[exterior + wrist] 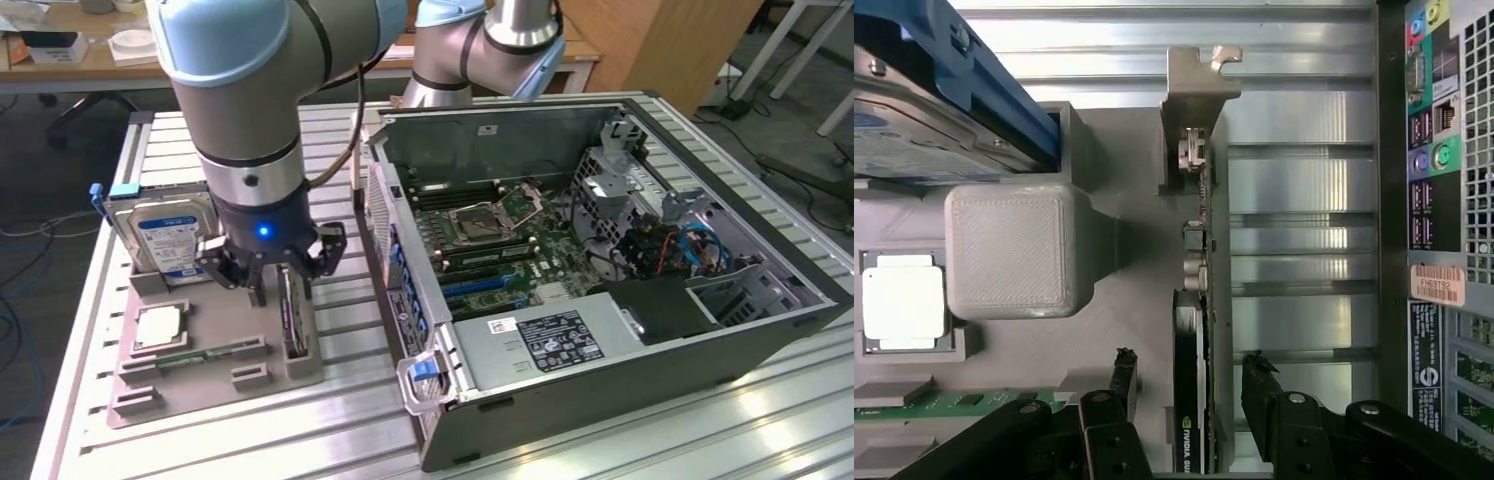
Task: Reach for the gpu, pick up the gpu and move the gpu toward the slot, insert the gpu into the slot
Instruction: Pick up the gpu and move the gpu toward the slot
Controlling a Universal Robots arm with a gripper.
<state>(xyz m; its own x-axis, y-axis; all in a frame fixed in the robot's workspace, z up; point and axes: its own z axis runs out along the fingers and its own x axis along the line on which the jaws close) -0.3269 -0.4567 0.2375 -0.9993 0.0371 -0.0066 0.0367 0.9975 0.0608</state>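
Observation:
My gripper grabs the GPU by the upper edge of its black cover point(287, 290) next, since the grey holder point(304, 368) tray holds the GPU down low.
The gpu point(292, 318) is a thin dark card standing on edge in the grey holder tray point(200, 375), left of the open computer case point(601, 260) in the exterior view. In the wrist view the gpu point(1192, 380) runs lengthwise, its metal end bracket point(1194, 95) at the far end. My gripper point(276, 278) hangs just above the card. The gripper point(1189, 375) is open, with one black fingertip point(1122, 370) on each side of the card and gaps showing between them and it. The motherboard slots point(487, 285) lie inside the case.
A blue-labelled hard drive point(163, 240) stands at the tray's back, and a square silver processor chip point(160, 325) and a green memory stick point(200, 355) lie in the tray. The case's rear panel with ports point(1439, 160) is close beside the card. Ribbed aluminium table point(267, 440) surrounds everything.

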